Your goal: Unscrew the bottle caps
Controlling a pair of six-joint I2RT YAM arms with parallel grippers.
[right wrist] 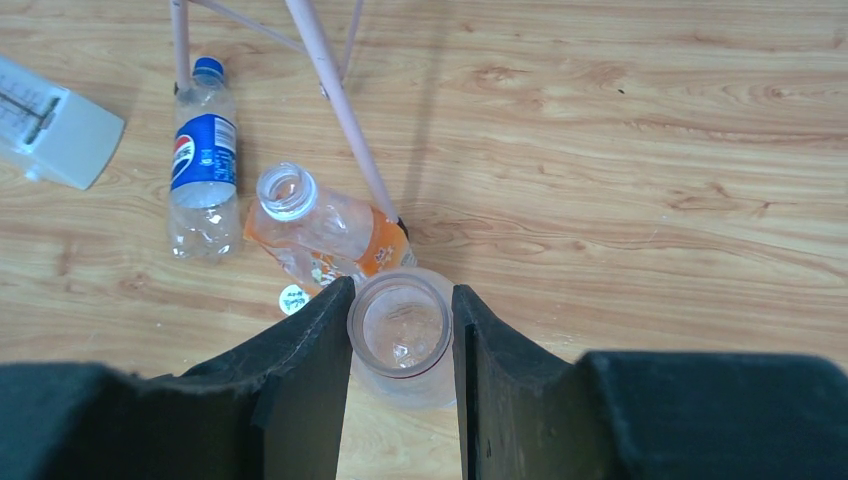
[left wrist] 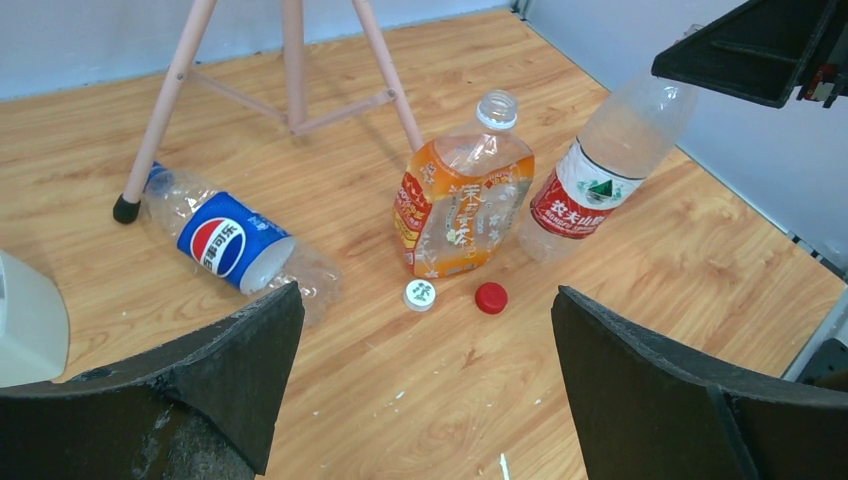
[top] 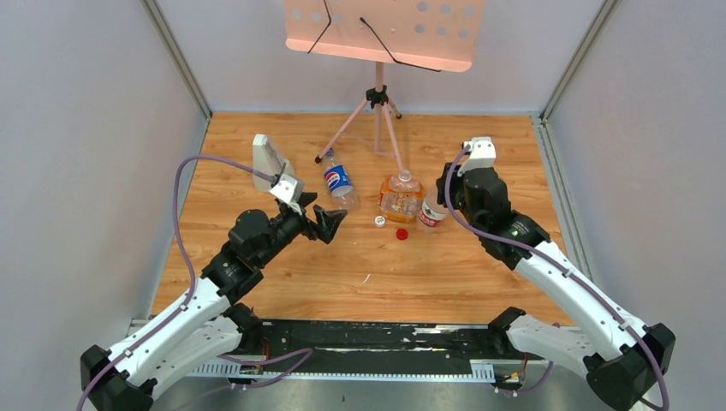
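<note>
My right gripper should keep holding the red-white-green-labelled bottle for now, and needs to move about 7 cm outward and about 4 cm down before it lets go. The bottle leans at an angle close beside the squat orange-labelled bottle, so it would likely tip over if I opened my right gripper now.
My right gripper (right wrist: 400,300) is shut on the open neck of the red-white-green-labelled bottle (left wrist: 585,195), which leans with its base on the floor and has no cap. The squat orange-labelled bottle (top: 400,195) stands beside it, its mouth (right wrist: 285,190) also uncapped. A white cap (left wrist: 420,294) and a red cap (left wrist: 491,298) lie loose on the wood in front of them. The Pepsi bottle (top: 338,181) lies on its side with its blue cap (right wrist: 208,67) on. My left gripper (top: 330,221) hovers open and empty, left of the loose caps.
A pink music stand (top: 383,30) rises at the back; its tripod legs (top: 377,120) reach down among the bottles, one foot beside the Pepsi bottle's cap. A pale grey block (top: 268,158) stands at the left. Grey walls enclose the wooden floor (top: 479,274).
</note>
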